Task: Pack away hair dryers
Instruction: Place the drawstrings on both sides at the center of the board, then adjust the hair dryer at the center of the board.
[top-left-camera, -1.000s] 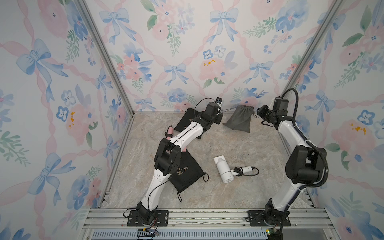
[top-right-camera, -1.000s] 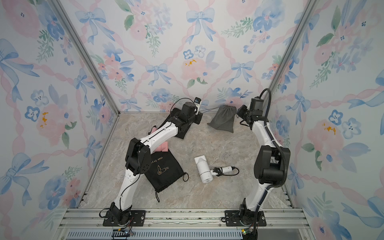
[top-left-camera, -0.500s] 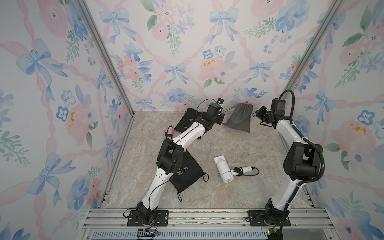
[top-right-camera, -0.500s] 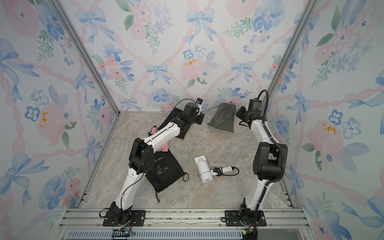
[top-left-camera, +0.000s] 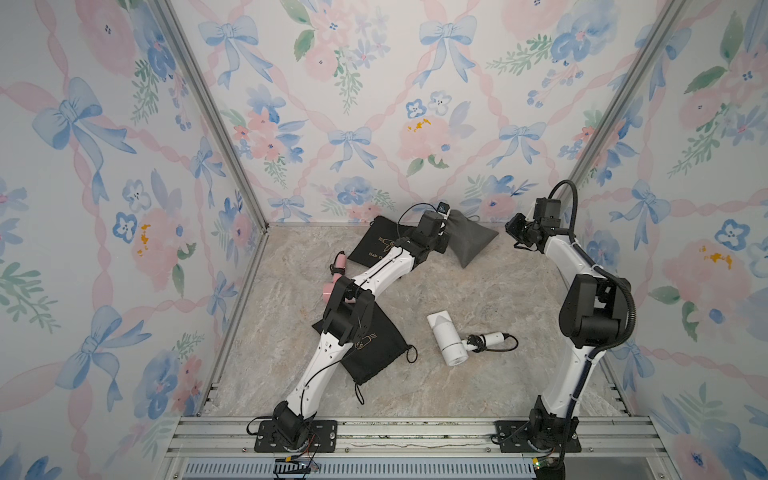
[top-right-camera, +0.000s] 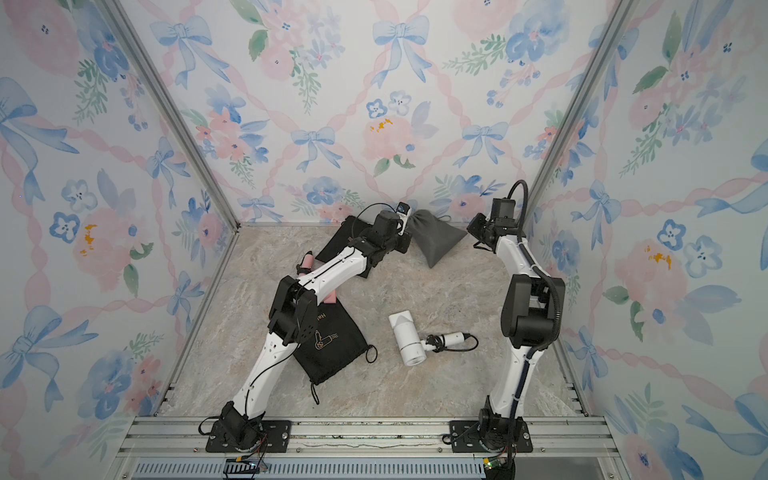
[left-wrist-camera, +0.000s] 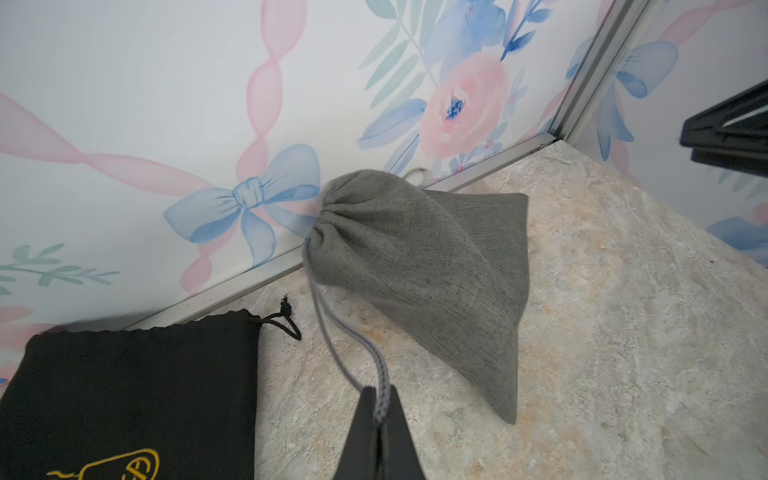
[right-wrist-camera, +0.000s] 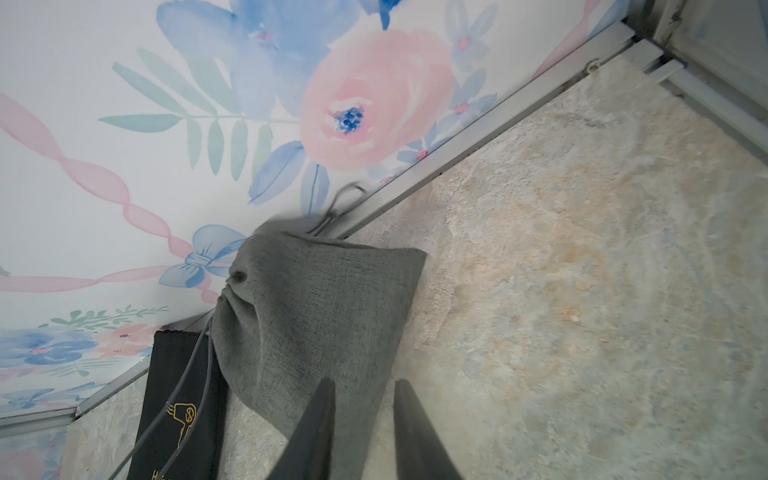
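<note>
My left gripper should open now. The drawstring (left-wrist-camera: 332, 328) sags from my fingers to the pouch on the tabletop, so it would settle there if I let go.
A white hair dryer (top-left-camera: 446, 340) (top-right-camera: 409, 340) lies on the floor's middle with its black cord bundled at the handle. A pink hair dryer (top-left-camera: 338, 262) lies at the back left, mostly hidden under my left arm. A full grey pouch (top-left-camera: 469, 243) (left-wrist-camera: 436, 270) (right-wrist-camera: 316, 316) lies at the back wall with its mouth cinched. My left gripper (left-wrist-camera: 380, 392) is shut on the pouch's grey drawstring (left-wrist-camera: 332, 328). My right gripper (right-wrist-camera: 363, 384) (top-left-camera: 513, 226) hovers to the right of the pouch, open and holding nothing.
One flat black pouch (top-left-camera: 376, 245) (left-wrist-camera: 124, 395) with gold print lies by the back wall beside the grey pouch. Another black pouch (top-left-camera: 370, 345) lies under my left arm's elbow. Flowered walls close in the back and both sides.
The grey pouch has turned, its bunched mouth drawn toward my left gripper. My right arm's elbow has swung slightly back; its gripper stays near the pouch's right corner.
</note>
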